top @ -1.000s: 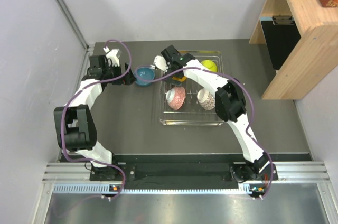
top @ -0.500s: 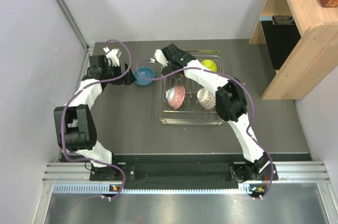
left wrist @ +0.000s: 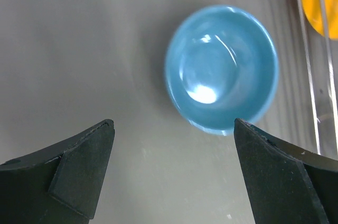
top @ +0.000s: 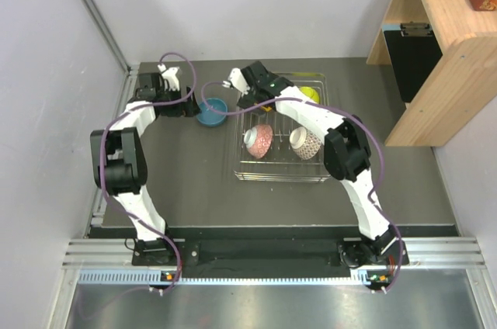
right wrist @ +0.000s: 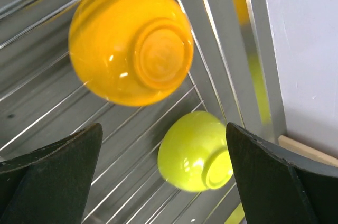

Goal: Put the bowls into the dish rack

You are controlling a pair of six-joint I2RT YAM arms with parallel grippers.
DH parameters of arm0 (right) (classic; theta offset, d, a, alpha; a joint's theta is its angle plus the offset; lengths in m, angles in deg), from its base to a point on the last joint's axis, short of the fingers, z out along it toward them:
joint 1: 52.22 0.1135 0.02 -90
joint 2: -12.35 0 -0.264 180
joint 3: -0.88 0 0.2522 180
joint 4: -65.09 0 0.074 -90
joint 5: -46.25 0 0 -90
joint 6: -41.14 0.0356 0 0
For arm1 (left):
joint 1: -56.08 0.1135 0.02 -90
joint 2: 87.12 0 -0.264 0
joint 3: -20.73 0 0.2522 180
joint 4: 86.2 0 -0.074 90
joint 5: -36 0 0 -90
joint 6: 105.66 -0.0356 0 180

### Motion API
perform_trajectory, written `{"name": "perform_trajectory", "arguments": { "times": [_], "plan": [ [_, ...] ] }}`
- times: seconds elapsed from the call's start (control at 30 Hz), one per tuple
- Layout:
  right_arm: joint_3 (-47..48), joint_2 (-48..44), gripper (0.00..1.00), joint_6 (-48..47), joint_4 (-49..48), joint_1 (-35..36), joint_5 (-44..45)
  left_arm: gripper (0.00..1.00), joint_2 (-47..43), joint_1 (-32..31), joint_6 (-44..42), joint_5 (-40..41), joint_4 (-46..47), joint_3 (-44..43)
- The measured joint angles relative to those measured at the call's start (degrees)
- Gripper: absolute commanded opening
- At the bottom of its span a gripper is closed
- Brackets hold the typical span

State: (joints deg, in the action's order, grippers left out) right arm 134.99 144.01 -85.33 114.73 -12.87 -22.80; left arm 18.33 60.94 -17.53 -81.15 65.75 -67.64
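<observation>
My left gripper is open, and its fingers don't reach the blue bowl's rim (top: 199,114). The blue bowl would stay on the tabletop if I lifted my left gripper now.
The blue bowl (top: 212,110) (left wrist: 222,68) sits upright on the table just left of the dish rack (top: 281,180). My left gripper (top: 186,104) (left wrist: 174,122) is open, and the bowl lies just ahead of its fingertips, untouched. Inside the rack, a pinkish-red patterned bowl (top: 259,140) and a brownish-grey patterned one (top: 305,143) lean on their sides. The lime-yellow bowl (top: 309,95) (right wrist: 193,150) lies at the far right. The orange bowl (right wrist: 116,39) lies tipped over on the wires (right wrist: 63,113). My right gripper (top: 247,96) (right wrist: 162,126) hangs open above the rack's far left corner, holding nothing.
A wooden shelf (top: 435,50) with a black panel stands at the right, beyond the table. Walls close in on the left and the back. Purple cables loop over both arms. The orange bowl's edge (left wrist: 322,2) and a rack wire (left wrist: 317,92) show at the right of the left wrist view.
My right gripper has drawn back and up from the orange bowl toward the rack's far edge. The left arm's elbow has swung inward and its gripper has edged toward the blue bowl.
</observation>
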Motion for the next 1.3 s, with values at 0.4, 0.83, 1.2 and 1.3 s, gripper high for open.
{"name": "perform_trajectory", "arguments": {
  "times": [0.4, 0.83, 1.2, 1.3],
  "plan": [
    [-3.0, -20.3, 1.00, 6.2, 2.9, -0.1, -7.1, 0.82, 11.2, -2.4, -1.4, 4.0, -1.2, -9.9],
    [-10.9, -25.2, 1.00, 9.7, 3.7, -0.4, -12.0, 0.00, 14.8, -7.3, -3.2, 6.9, -4.3, -11.6],
    [-12.5, -28.9, 1.00, 23.4, 3.9, -8.9, -30.7, 0.00, 12.5, -7.1, -4.3, 5.4, -7.8, -11.7],
    [-12.2, -30.1, 1.00, 28.7, 2.7, -12.2, -39.6, 0.00, 6.7, -6.4, -4.3, 3.1, -8.2, -9.6]
  ]
}}
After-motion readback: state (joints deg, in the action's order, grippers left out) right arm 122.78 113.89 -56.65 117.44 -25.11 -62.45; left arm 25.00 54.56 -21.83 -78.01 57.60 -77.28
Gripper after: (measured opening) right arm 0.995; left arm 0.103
